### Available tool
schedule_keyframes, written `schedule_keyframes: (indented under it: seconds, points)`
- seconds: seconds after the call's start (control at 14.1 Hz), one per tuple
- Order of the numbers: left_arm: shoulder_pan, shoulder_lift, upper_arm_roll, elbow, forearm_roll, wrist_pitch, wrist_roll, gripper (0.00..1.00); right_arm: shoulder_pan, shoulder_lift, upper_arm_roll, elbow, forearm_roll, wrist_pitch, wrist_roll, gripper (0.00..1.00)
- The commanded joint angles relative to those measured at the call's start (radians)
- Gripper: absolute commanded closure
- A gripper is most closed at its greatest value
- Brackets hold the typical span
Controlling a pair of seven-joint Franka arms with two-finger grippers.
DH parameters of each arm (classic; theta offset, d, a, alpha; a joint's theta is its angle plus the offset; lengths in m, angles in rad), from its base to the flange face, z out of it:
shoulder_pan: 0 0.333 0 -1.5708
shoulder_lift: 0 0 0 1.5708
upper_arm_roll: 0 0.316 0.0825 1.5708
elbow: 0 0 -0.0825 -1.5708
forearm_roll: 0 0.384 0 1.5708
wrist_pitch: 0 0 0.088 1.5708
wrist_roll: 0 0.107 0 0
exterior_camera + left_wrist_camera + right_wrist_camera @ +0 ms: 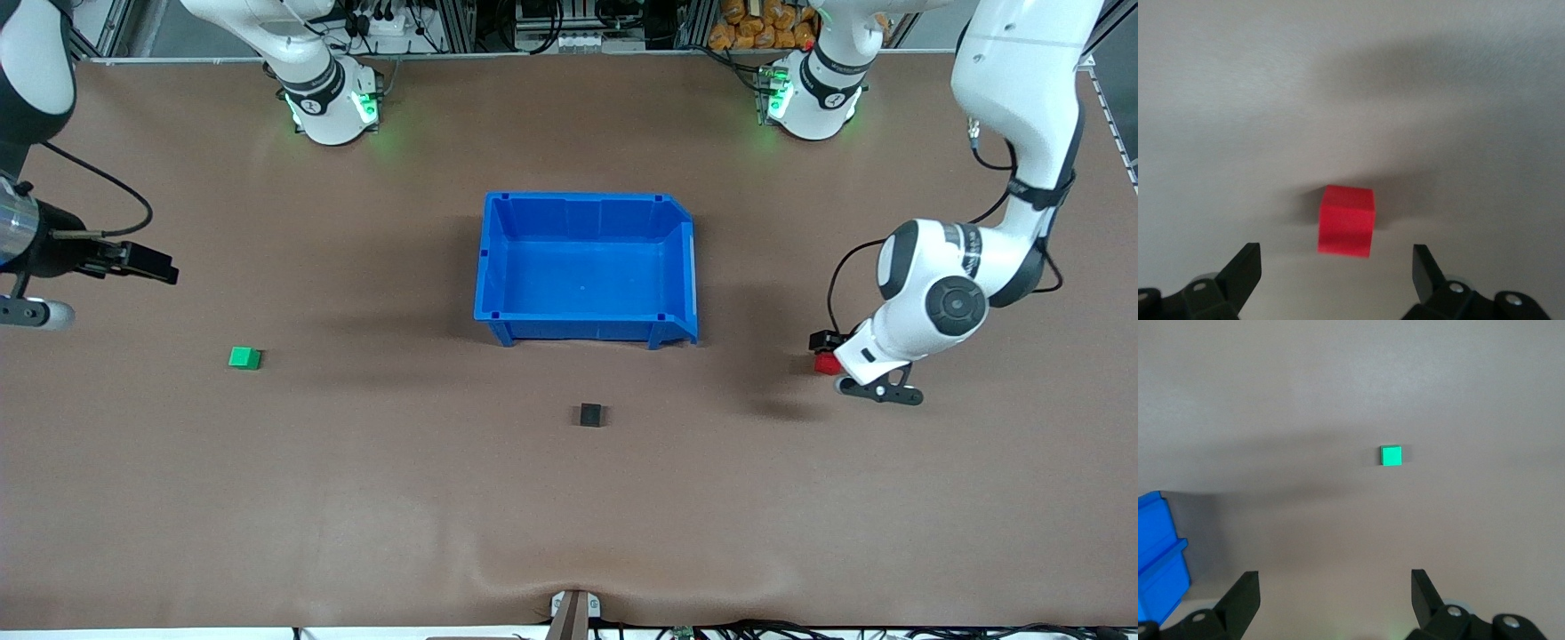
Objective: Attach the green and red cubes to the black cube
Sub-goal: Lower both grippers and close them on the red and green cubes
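The red cube (826, 364) needs to be attached to the black cube (590, 414), so my left gripper should next grab the red cube by its two opposite sides.
The red cube (826, 364) sits on the table at the left arm's end. My left gripper (829, 351) is low over it and open. In the left wrist view the red cube (1346, 220) lies just ahead of the open left gripper (1335, 261), untouched. The green cube (244, 357) sits toward the right arm's end. My right gripper (160, 265) is open and empty, up over the table beside it. In the right wrist view the green cube (1391, 456) is well ahead of the right gripper (1335, 583). The black cube (590, 414) sits alone mid-table, nearer the front camera than the bin.
An empty blue bin (587, 197) stands at the table's middle, farther from the front camera than the black cube. Its corner shows in the right wrist view (1158, 553). The brown table (400, 498) lies bare around the cubes.
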Motion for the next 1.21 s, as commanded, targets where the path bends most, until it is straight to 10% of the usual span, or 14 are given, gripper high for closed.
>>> schedule_keyframes:
  seconds: [0.0, 0.57, 0.85, 1.14]
  points:
    - [-0.004, 0.033, -0.002, 0.022, 0.055, 0.015, 0.012, 0.0, -0.026, 0.03, 0.01, -0.003, 0.0, 0.026, 0.005, 0.0]
    - [-0.004, 0.081, -0.008, 0.023, 0.09, 0.072, 0.012, 0.0, -0.049, 0.127, 0.008, -0.006, 0.002, 0.082, 0.003, 0.0]
    - [-0.009, 0.079, -0.01, 0.03, 0.075, 0.072, -0.014, 1.0, -0.069, 0.181, 0.008, -0.011, 0.002, 0.111, 0.003, 0.0]
    - [-0.006, 0.073, -0.012, 0.034, 0.067, 0.072, -0.069, 1.0, -0.089, 0.199, 0.008, -0.071, 0.002, 0.193, -0.035, 0.0]
